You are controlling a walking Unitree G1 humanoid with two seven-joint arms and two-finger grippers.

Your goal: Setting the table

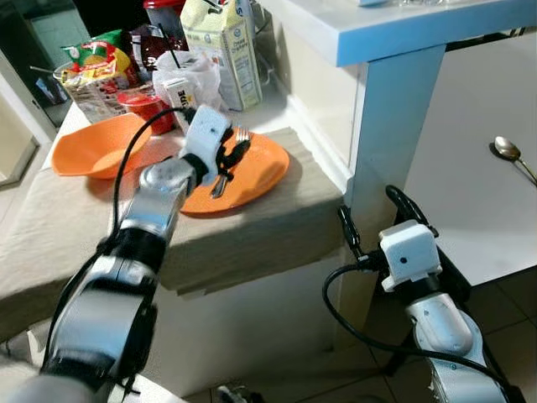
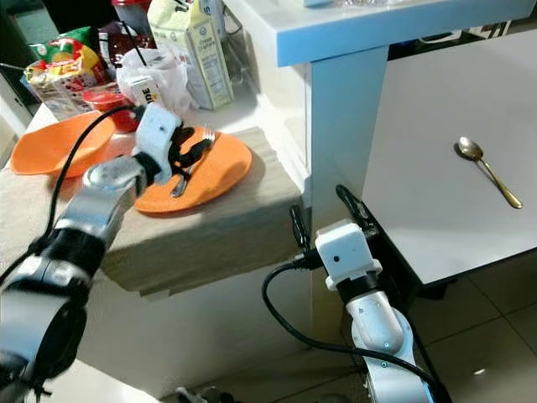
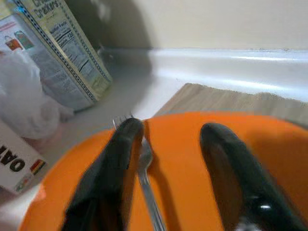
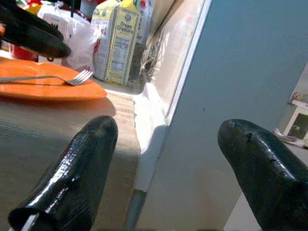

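The fork's pointed tines stick out over the plate's rim, so the robot's left gripper needs to pick up the fork next by its neck [image 3: 144, 166] behind the tines.
An orange plate [image 1: 264, 168] lies on the beige-covered low table [image 1: 252, 231], and a silver fork [image 3: 146, 166] rests on it. My left gripper [image 1: 233, 158] hovers just over the plate, open, its fingers [image 3: 120, 159] on either side of the fork without closing on it. A silver spoon [image 1: 506, 151] lies alone on the white table [image 1: 470, 218] at the right. In front of the end of the partition wall, beside the white table, my right gripper [image 1: 367, 203] is open and holds nothing.
An orange bowl [image 1: 92, 147] sits to the left of the plate. Behind them stand a red cup [image 1: 144, 105], a cream-crackers carton [image 1: 222, 50], a white bag and snack packets. A white shelf edge [image 1: 394, 29] overhangs the end of the partition wall [image 1: 390, 126].
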